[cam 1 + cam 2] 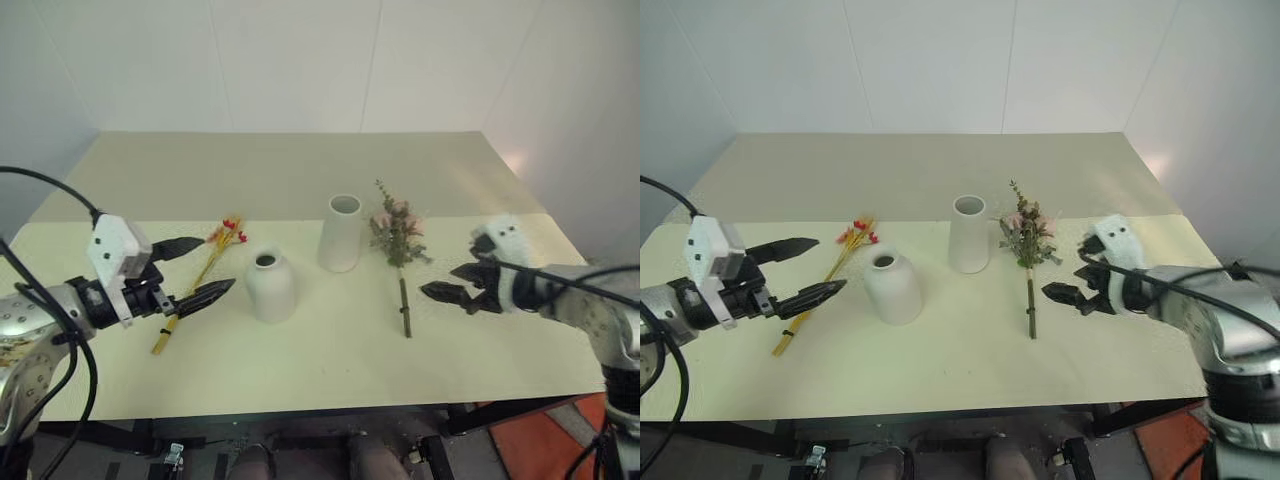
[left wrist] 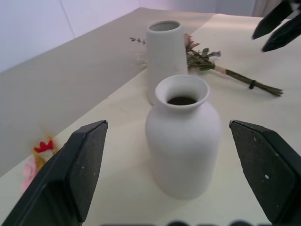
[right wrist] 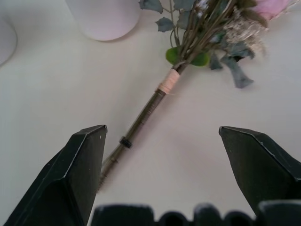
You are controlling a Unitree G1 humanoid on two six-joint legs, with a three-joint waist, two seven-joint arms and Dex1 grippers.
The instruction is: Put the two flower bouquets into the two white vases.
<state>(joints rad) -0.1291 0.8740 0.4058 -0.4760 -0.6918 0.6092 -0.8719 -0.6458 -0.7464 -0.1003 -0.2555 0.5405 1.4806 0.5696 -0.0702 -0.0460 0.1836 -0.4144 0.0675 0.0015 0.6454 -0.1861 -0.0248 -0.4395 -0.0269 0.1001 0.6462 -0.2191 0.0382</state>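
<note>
My left gripper grabs the bouquet's yellow stems next, since delicate red buds sit at one end of the slim bouquet.
A slim bouquet [image 1: 200, 274] with yellow-orange stems and red buds lies on the table at the left. My left gripper [image 1: 195, 270] hovers open just above it, holding nothing. The short round white vase [image 1: 270, 284] stands to the right of that gripper, and the taller cylinder vase [image 1: 341, 233] stands behind it. The bushier bouquet [image 1: 398, 245] with pink roses and green leaves lies right of the tall vase, its stem [image 3: 141, 120] pointing toward me. My right gripper [image 1: 448, 280] is open just right of that stem, above the table.
The cream table [image 1: 330, 350] has its front edge close below both arms. A grey-beige strip [image 1: 280, 170] runs behind the vases to the white wall. Free table surface lies between the two vases and the front edge.
</note>
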